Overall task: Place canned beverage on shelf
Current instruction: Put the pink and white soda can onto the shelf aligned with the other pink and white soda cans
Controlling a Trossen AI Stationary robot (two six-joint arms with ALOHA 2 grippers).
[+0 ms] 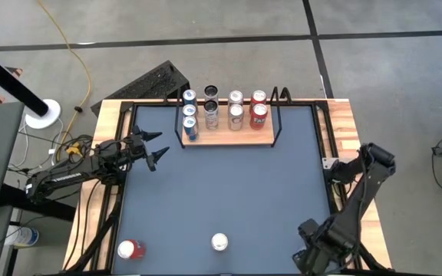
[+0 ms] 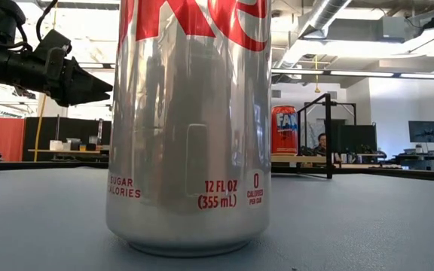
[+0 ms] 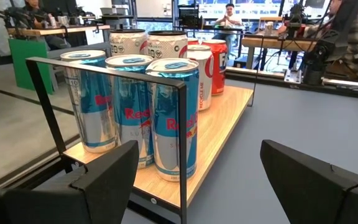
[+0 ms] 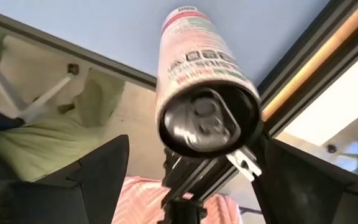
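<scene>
The white can should go on the shelf, so my right gripper will next grab it by its black-lidded end (image 4: 208,118).
The shelf (image 1: 229,138), a light-wood board in a black rail frame, stands at the table's far middle and holds several upright cans (image 3: 173,112). A white can (image 4: 197,68) with a red and green label stands near the table's front right corner. My right gripper (image 4: 196,143) hangs open above it, slanting down, a finger on either side of its top (image 4: 207,121) without touching it. In the high view my right arm (image 1: 317,245) hides this can. My left gripper (image 1: 156,149) waits open, level, left of the shelf.
A silver can (image 1: 219,242) with red lettering (image 2: 191,128) stands at the front middle. A red can (image 1: 129,249) is at the front left. Black rails (image 4: 303,56) and wooden strips edge the table. The blue-grey tabletop (image 1: 229,192) lies between the shelf and the front cans.
</scene>
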